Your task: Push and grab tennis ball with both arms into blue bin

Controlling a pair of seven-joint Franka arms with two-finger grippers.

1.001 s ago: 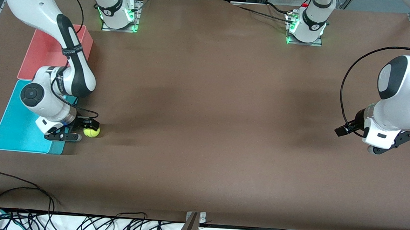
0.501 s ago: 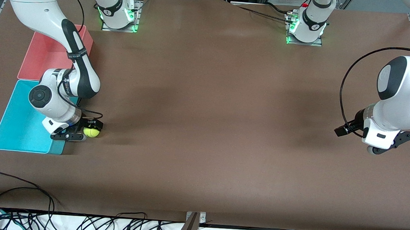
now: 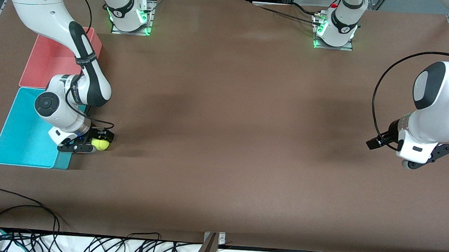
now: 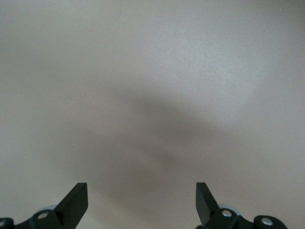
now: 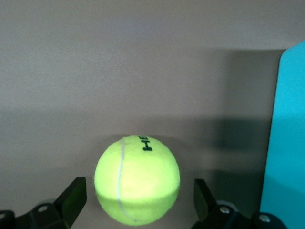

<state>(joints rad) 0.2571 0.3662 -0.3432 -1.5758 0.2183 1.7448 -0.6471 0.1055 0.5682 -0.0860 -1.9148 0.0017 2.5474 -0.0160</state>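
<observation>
The right gripper's fingers are level with the tennis ball's middle [image 3: 100, 144], beside the blue bin, so the right gripper should close on the tennis ball.
The tennis ball [image 3: 101, 145] lies on the brown table, just beside the blue bin [image 3: 20, 138], by the bin's corner nearer to the front camera. My right gripper [image 3: 94, 145] is low at the table and open, with one finger on each side of the ball and a gap on both sides. In the right wrist view the ball [image 5: 137, 179] sits between the fingertips [image 5: 72, 193] of the right gripper [image 5: 138, 198], with the bin's wall [image 5: 288, 143] beside it. My left gripper [image 3: 426, 157] waits open and empty over bare table at the left arm's end; the left wrist view shows it [image 4: 140, 200] above bare table.
A pink bin [image 3: 47, 59] stands next to the blue bin, farther from the front camera. The right arm's wrist hangs over the blue bin. Cables lie along the table edge nearest to the front camera [image 3: 32, 208].
My right wrist and gripper have shifted a little toward the ball, so the fingers now straddle it. The ball has barely moved. The left arm has not moved.
</observation>
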